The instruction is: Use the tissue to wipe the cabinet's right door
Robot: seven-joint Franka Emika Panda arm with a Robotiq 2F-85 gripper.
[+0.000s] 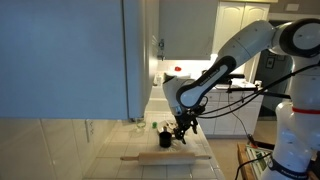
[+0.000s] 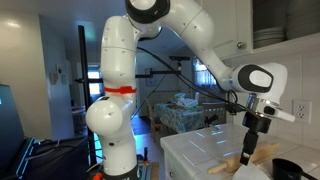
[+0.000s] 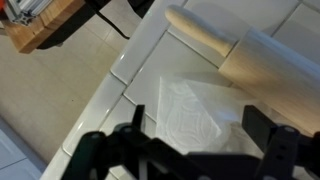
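I should next use my gripper to grab the white tissue [image 3: 190, 108] from above, in from its edges, so the loose tissue covers my gripper's fingers to wipe the cabinet's door.
A white tissue [image 3: 190, 108] with an embossed pattern lies flat on the white tiled counter [image 3: 130, 60] in the wrist view. My gripper [image 3: 200, 125] hangs open just above it, one dark finger [image 3: 137, 120] on each side, and holds nothing. In both exterior views the gripper [image 1: 181, 130] [image 2: 250, 142] points down at the counter, and the tissue itself is visible there. The cabinet's right door [image 1: 134, 50] is the pale panel above the counter, well above the gripper.
A wooden rolling pin [image 3: 240, 50] [image 1: 155, 157] [image 2: 230, 165] lies on the counter just beyond the tissue. A large blue-grey door panel [image 1: 60, 55] fills the left. A black cup [image 1: 165, 138] and small items stand near the wall. The counter's edge [image 3: 105, 95] drops off beside the tissue.
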